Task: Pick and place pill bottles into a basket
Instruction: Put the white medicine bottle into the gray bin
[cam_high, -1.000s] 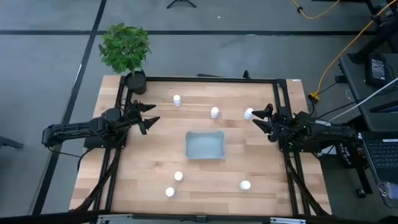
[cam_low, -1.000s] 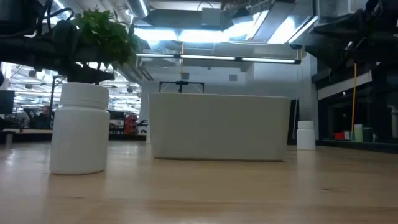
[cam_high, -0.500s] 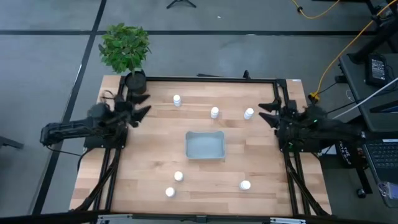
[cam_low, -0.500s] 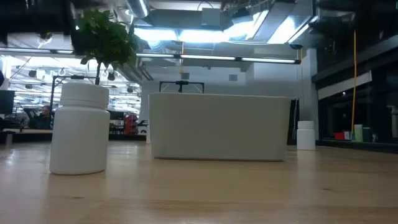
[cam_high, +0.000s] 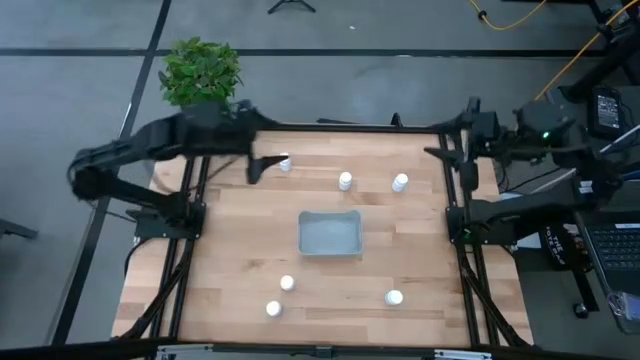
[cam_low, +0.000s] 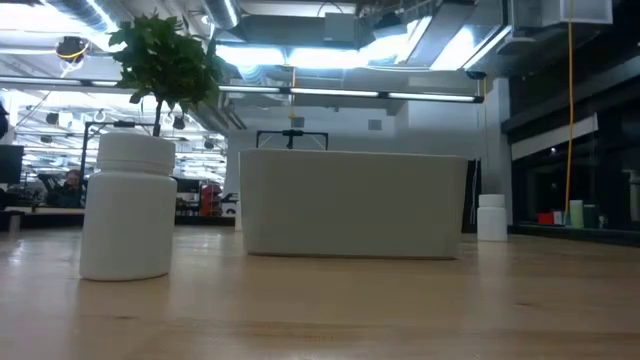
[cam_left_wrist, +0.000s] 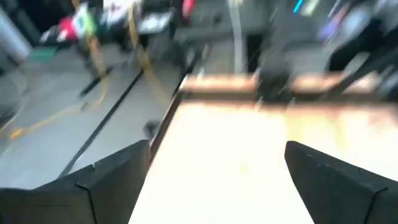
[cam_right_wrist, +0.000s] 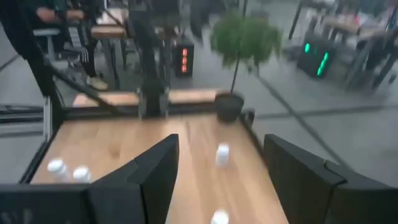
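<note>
My left gripper grabs the pill bottle by its white cap (cam_high: 285, 157) next. Then it sets the bottle upright into the basket (cam_high: 330, 233).
Six white pill bottles stand on their bases on the wooden table: three toward the far edge (cam_high: 285, 161) (cam_high: 345, 181) (cam_high: 400, 182) and three toward the near edge (cam_high: 287, 284) (cam_high: 273, 309) (cam_high: 394, 297). The pale grey-blue basket (cam_high: 330, 233) sits in the middle and holds nothing. My left gripper (cam_high: 255, 165) is open, raised beside the far left bottle. My right gripper (cam_high: 445, 150) is open, raised over the far right edge. Both wrist views show the fingers apart and empty (cam_left_wrist: 217, 180) (cam_right_wrist: 221, 180). The low view shows a bottle (cam_low: 128, 205), the basket (cam_low: 350, 205) and another bottle (cam_low: 490, 217).
A potted plant (cam_high: 200, 72) stands at the table's far left corner. A black frame (cam_high: 340, 127) runs along the far edge and down both sides. Cables and equipment (cam_high: 600, 110) lie off the right side.
Both arms have risen from low positions at the table's sides. My left gripper has swung up and toward the far edge, ending beside the far left bottle. My right gripper has lifted and drawn back toward the far right corner. No bottle has moved.
</note>
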